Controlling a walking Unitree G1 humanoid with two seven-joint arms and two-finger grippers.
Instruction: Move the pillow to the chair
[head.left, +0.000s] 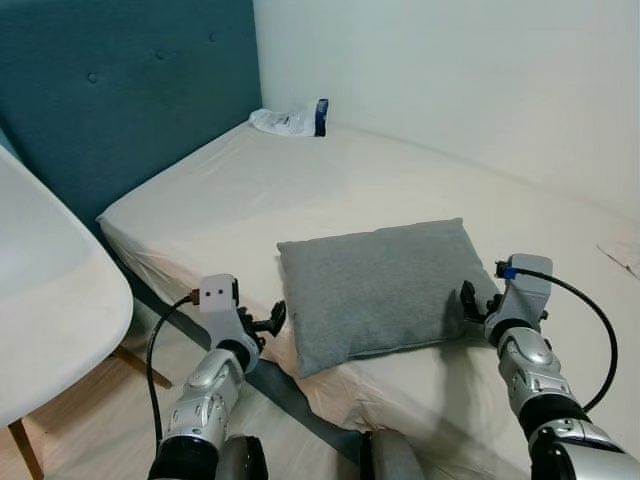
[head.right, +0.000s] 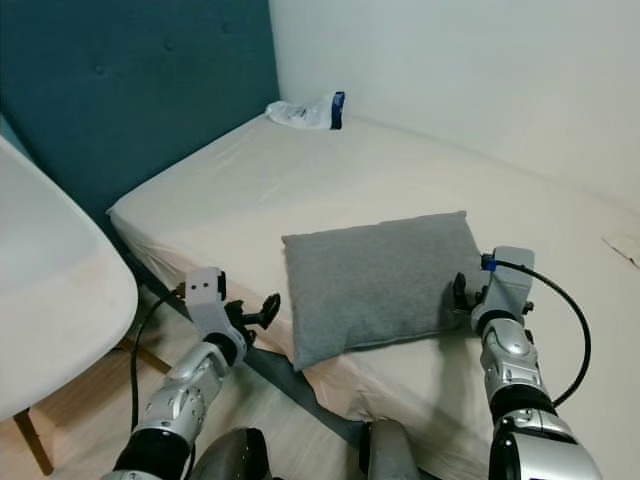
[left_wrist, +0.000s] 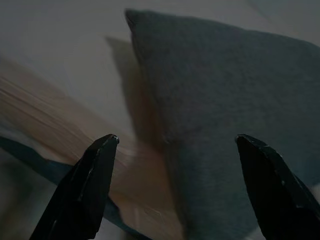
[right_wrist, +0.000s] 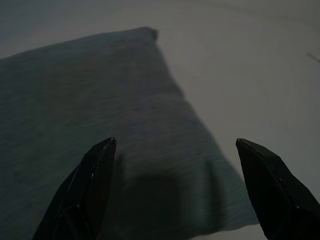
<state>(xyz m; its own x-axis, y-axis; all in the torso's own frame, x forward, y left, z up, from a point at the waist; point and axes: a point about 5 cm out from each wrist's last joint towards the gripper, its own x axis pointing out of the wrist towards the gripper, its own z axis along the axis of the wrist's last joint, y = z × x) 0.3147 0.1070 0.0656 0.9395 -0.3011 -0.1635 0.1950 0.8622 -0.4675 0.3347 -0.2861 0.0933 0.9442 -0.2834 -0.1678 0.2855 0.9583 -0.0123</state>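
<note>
The pillow's plump middle (head.left: 382, 288) is much too wide for the gripper's fingers, so my left gripper should grab the pillow by its thin front corner (head.left: 308, 361) next.
A grey pillow (head.left: 385, 290) lies flat on the cream bed (head.left: 330, 190), close to the bed's near corner. My left gripper (head.left: 272, 320) is open just off the pillow's near left corner, beside the mattress edge. In the left wrist view the pillow (left_wrist: 225, 100) stands right in front of the spread fingers (left_wrist: 90, 185). My right gripper (head.left: 468, 302) is open at the pillow's right edge, low over the sheet. The right wrist view has the pillow's corner (right_wrist: 100, 110) between its fingers (right_wrist: 270, 185). The white chair (head.left: 50, 290) stands at the left, its seat beside my left arm.
A teal padded headboard (head.left: 120, 90) rises behind the bed on the left. A clear plastic bag with a dark blue item (head.left: 290, 122) lies in the far corner by the white wall. A paper (head.left: 625, 255) lies at the bed's right. Wooden floor (head.left: 90, 420) shows under the chair.
</note>
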